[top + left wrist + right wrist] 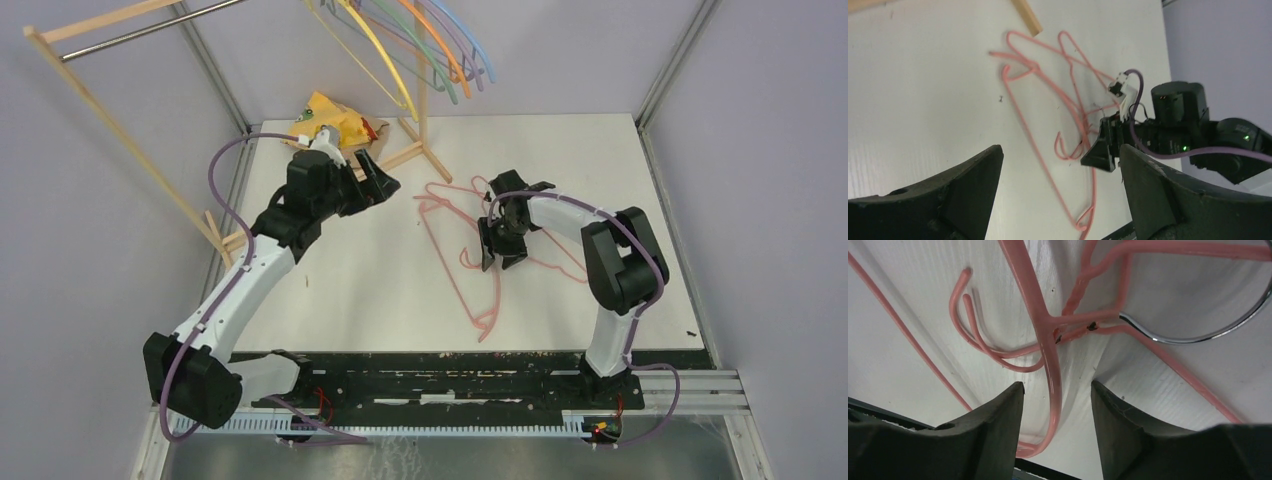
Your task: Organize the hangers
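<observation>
I should pick up the pink hanger by its curved shoulder (pixel 451 207) (pixel 1053 86) next with my right gripper, so the hook stays free to hang on the rail.
Two or three pink hangers (pixel 452 270) lie tangled on the white table, right of centre. My right gripper (pixel 497 260) is down over them. In the right wrist view it (pixel 1058 385) is open, and a pink hanger wire (pixel 1040 315) runs between the jaws without being clamped. My left gripper (pixel 385 185) is open and empty, raised left of the pink hangers and apart from them. In the left wrist view it (pixel 1060 150) looks at the pink hangers (pixel 1029 125) and the right gripper (pixel 1103 150). Several yellow, green, orange, purple and blue hangers (pixel 440 60) hang from the rack at the top.
A wooden-framed rack with a metal rail (pixel 140 30) stands at the back left; its foot (pixel 425 150) rests on the table near the left gripper. A yellow cloth (pixel 330 118) lies at the back left corner. Metal posts and grey walls enclose the table.
</observation>
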